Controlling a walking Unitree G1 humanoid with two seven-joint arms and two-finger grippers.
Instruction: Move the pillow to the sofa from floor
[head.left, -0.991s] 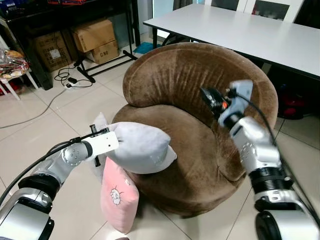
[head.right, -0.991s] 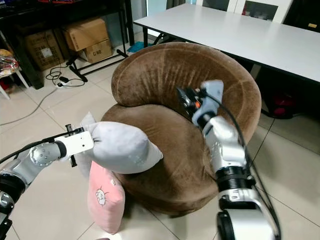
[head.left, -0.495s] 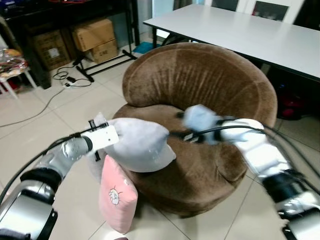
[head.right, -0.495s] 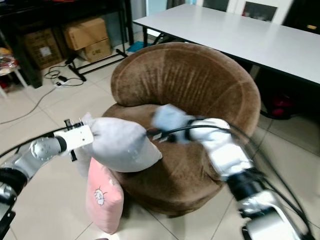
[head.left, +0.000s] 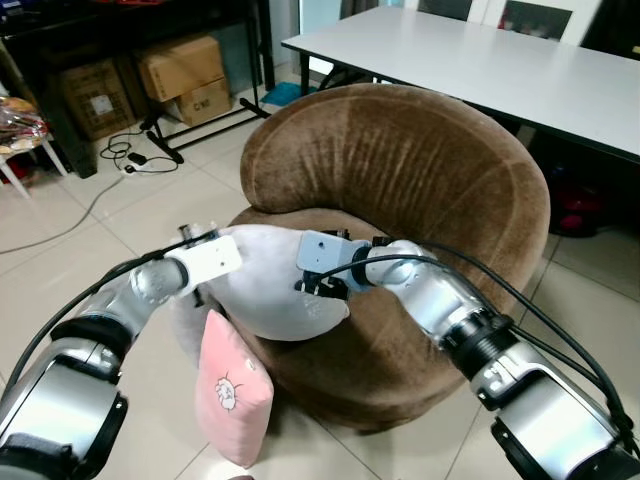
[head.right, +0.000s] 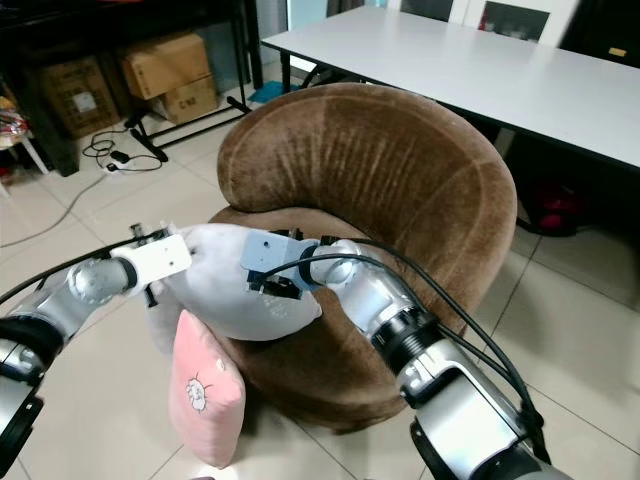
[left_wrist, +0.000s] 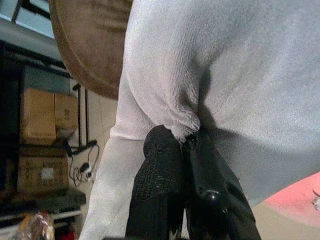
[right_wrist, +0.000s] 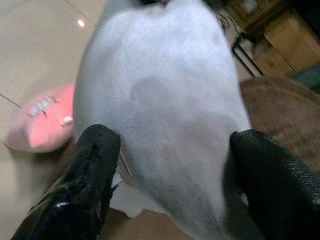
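I should next take hold of the grey pillow by its edge fold with my right gripper, so that I can bring it onto the sofa.
A grey pillow hangs at the front left edge of the round brown sofa, partly over its seat. My left gripper is shut on a fold of the grey pillow at its left end. My right gripper is open, its two black fingers spread on either side of the grey pillow at its right end, over the sofa seat. A pink pillow stands on the floor against the sofa's front.
A white table stands behind the sofa. Cardboard boxes sit under a black shelf at the back left, with cables on the tiled floor. Open tiled floor lies to my left.
My right arm has swung down from in front of the sofa's backrest to the pillow's right end, its fingers now straddling it. The left gripper keeps its hold.
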